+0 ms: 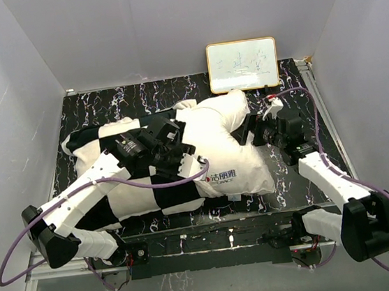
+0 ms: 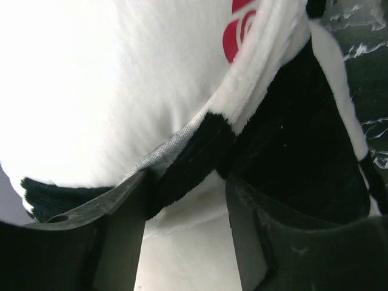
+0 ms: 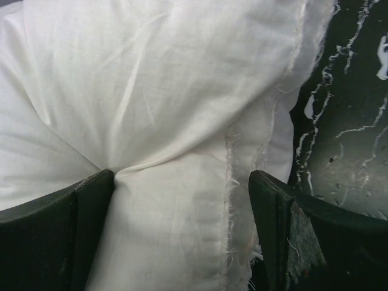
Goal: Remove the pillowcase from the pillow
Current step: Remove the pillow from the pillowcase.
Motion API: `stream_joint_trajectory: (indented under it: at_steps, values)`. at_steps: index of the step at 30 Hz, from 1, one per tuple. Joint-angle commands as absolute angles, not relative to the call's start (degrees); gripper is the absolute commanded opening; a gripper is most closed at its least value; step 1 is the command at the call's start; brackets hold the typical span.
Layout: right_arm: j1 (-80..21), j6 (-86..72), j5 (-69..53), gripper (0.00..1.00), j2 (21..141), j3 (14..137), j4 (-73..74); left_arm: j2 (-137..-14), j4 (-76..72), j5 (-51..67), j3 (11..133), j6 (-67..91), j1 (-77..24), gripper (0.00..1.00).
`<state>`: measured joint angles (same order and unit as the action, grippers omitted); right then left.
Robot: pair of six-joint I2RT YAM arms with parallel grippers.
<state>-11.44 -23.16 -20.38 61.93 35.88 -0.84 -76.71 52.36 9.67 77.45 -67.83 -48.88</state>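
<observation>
The robot will next grab the white pillow [image 1: 233, 141] with its right gripper, by the pillow's bare end beside the frayed seam, so the checkered pillowcase is left free to pull off.
The white pillow [image 1: 233, 141] lies across the middle of the table, its right half bare and showing a small red logo [image 1: 219, 178]. The black-and-cream checkered pillowcase [image 1: 127, 199] still covers its left half. My left gripper [image 1: 181, 149] rests on top at the pillowcase's open edge. In the left wrist view this gripper [image 2: 188, 182] is open, and the black hem of the pillowcase [image 2: 200, 145] lies loose across its fingertips over the pillow [image 2: 121, 79]. My right gripper [image 1: 250, 131] is open wide, with the pillow's frayed seam [image 3: 233, 200] between its jaws [image 3: 182, 176].
A small whiteboard [image 1: 242, 65] leans at the back of the black marbled table [image 1: 105, 103]. White walls close in both sides. A purple cable [image 1: 177, 179] loops over the pillowcase beside the left arm. Bare table [image 3: 351, 121] shows right of the pillow.
</observation>
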Motion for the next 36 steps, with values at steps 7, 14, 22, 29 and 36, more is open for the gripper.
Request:
stream_joint_trajectory:
  at_steps: [7,14,22,29,36]
  values:
    - [-11.9,-38.4,-40.1,0.46,70.9,41.6,-8.3,-77.2,60.0,23.4,82.6,-72.7,-57.1,0.67]
    - [-11.9,-45.8,-33.9,0.08,72.6,48.2,-8.2,-77.0,56.3,18.8,76.0,-77.7,-67.9,0.69]
    - [-13.1,-44.1,-26.3,0.08,73.8,57.5,0.2,-78.1,45.2,8.6,68.6,-81.2,-71.8,0.79]
    - [-16.6,-41.9,-19.8,0.08,74.1,59.4,4.3,-75.1,35.4,7.3,63.8,-84.9,-73.4,0.78]
    - [-19.2,-40.1,-17.7,0.08,76.6,63.1,6.2,-77.9,33.8,1.5,63.7,-80.0,-74.1,0.74]
